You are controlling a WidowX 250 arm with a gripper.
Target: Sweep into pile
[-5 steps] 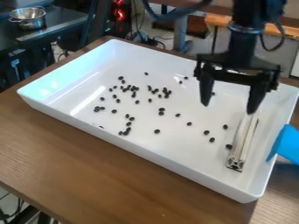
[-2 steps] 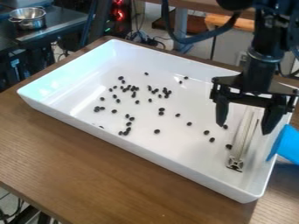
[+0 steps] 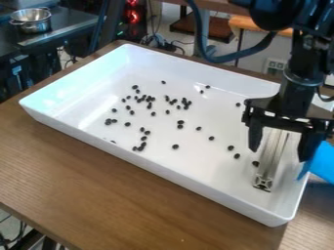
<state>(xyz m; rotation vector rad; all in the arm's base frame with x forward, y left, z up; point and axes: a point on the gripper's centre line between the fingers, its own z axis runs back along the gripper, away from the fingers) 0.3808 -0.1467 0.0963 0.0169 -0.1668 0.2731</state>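
My gripper should sweep the black beans into a pile next, so it needs to grab the silver metal bar by its end opposite the foot.
The black gripper hangs over the right end of the white tray, fingers spread apart, one on each side of a metal bar as seen from the camera. That silvery bar lies lengthwise near the tray's right wall, its far end partly behind the gripper. Whether the fingers touch it, I cannot tell. Small black beans are scattered on the tray floor, most of them in the middle and left, with a few close to the bar's left side.
A blue object rests against the tray's right rim, partly behind the gripper. Raised walls surround the tray on a brown wooden table. A metal pot stands on a dark counter at the upper left.
The open gripper has moved right and down in the view, from above the bar's far end to around its middle. The bar and beans have stayed put.
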